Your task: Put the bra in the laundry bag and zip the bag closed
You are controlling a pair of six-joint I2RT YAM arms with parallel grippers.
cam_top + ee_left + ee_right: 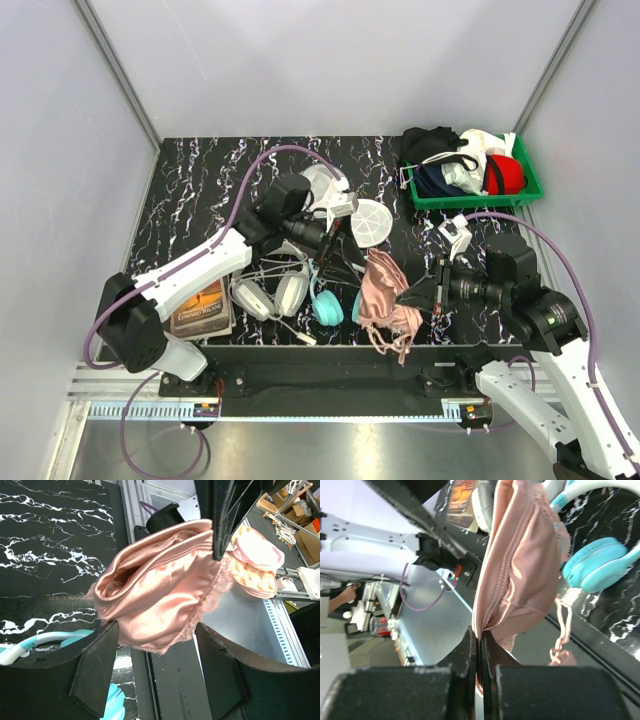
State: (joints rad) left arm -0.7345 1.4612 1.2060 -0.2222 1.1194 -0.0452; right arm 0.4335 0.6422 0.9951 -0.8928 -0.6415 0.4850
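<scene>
The straps will be free to tuck in for the laundry bag, as the robot's left gripper will next grab the bra's edge (366,299) opposite the right gripper.
The pale pink bra (385,292) hangs bunched at the table's front edge, right of centre. My right gripper (413,293) is shut on its right edge; in the right wrist view the jaws (481,641) pinch a seam of the bra (520,565), with a strap dangling at the right. My left gripper (340,262) is open just left of the bra. In the left wrist view the bra (160,590) sits ahead of the gripper (157,650), its lace hem reaching between the spread fingers (100,665). The white round mesh laundry bag (372,222) lies on the table behind the bra.
White-grey headphones (270,295) and teal headphones (326,305) lie left of the bra. A book (205,305) lies at the front left. A green bin (525,185) with dark, white and red garments stands at the back right. The table's front rail (330,352) runs just below the bra.
</scene>
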